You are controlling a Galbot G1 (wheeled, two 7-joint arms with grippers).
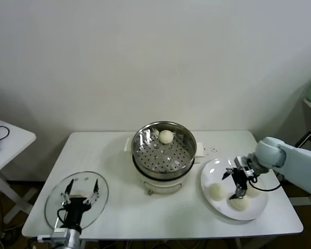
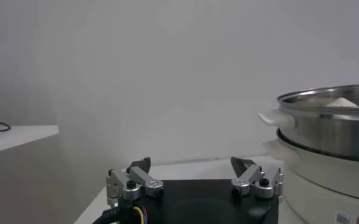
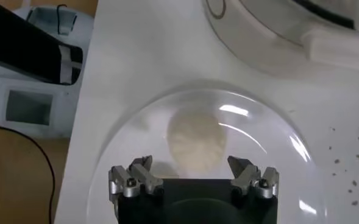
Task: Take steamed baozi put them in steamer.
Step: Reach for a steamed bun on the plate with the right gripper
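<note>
The baozi nearest the cooker should go in the steamer (image 1: 145, 150), so my right gripper should grab that baozi by its round sides next.
The steel steamer (image 1: 145, 150) stands mid-table on its white cooker base, with one baozi (image 1: 166, 136) inside at the back. Three cream-white baozi lie on the white plate (image 1: 217, 168) at the right: one (image 1: 216, 192) nearest the steamer, one (image 1: 240, 204) at the front, one (image 1: 254, 191) partly hidden by the gripper. My right gripper (image 1: 237, 187) hangs open just above the plate among them. In the right wrist view its open gripper (image 3: 193, 173) faces a baozi (image 3: 195, 141), not touching it. My left gripper (image 1: 81, 189) is parked open at the front left.
A round glass lid (image 1: 101, 205) lies flat under the left gripper at the table's front left. In the left wrist view the open gripper (image 2: 194, 176) faces the wall, with the steamer (image 2: 331, 122) to one side. A side table (image 1: 5, 142) stands far left.
</note>
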